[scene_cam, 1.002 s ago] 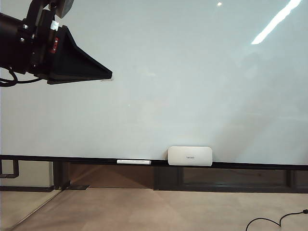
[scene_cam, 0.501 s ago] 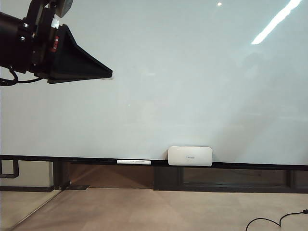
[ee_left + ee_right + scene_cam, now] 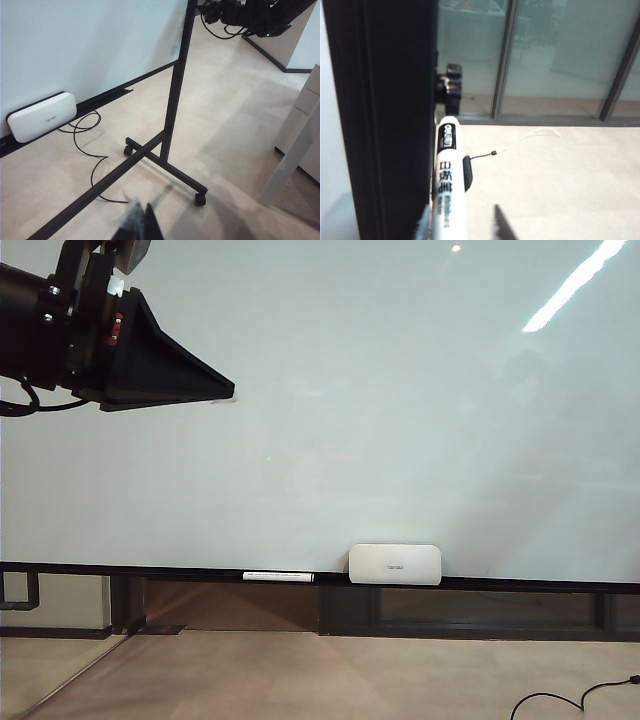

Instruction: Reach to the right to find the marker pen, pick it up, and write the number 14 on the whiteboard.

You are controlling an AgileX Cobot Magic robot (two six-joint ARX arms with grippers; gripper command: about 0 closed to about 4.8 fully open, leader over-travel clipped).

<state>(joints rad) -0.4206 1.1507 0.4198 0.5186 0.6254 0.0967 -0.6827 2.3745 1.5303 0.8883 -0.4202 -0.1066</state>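
Observation:
The marker pen needs my right gripper on its lettered white body [image 3: 449,195] next, its writing tip free to mark the whiteboard.
The marker pen [image 3: 447,190], white with black lettering, lies along the board's black side frame [image 3: 395,125]. My right gripper [image 3: 460,224] is open around it. One fingertip is against the pen on the frame side, and the other fingertip [image 3: 499,224] stands apart from it. The whiteboard [image 3: 400,400] fills the exterior view, and no number 14 shows on it. My left gripper [image 3: 215,392] hangs in front of the board's upper left. Its fingertips [image 3: 145,222] are shut on nothing.
A white eraser [image 3: 394,564] and a thin white pen-like stick [image 3: 277,577] rest on the dark lower rail [image 3: 520,584]. The board's wheeled black stand [image 3: 165,160] and a loose cable [image 3: 85,145] are on the floor. A grey cabinet [image 3: 305,130] stands nearby.

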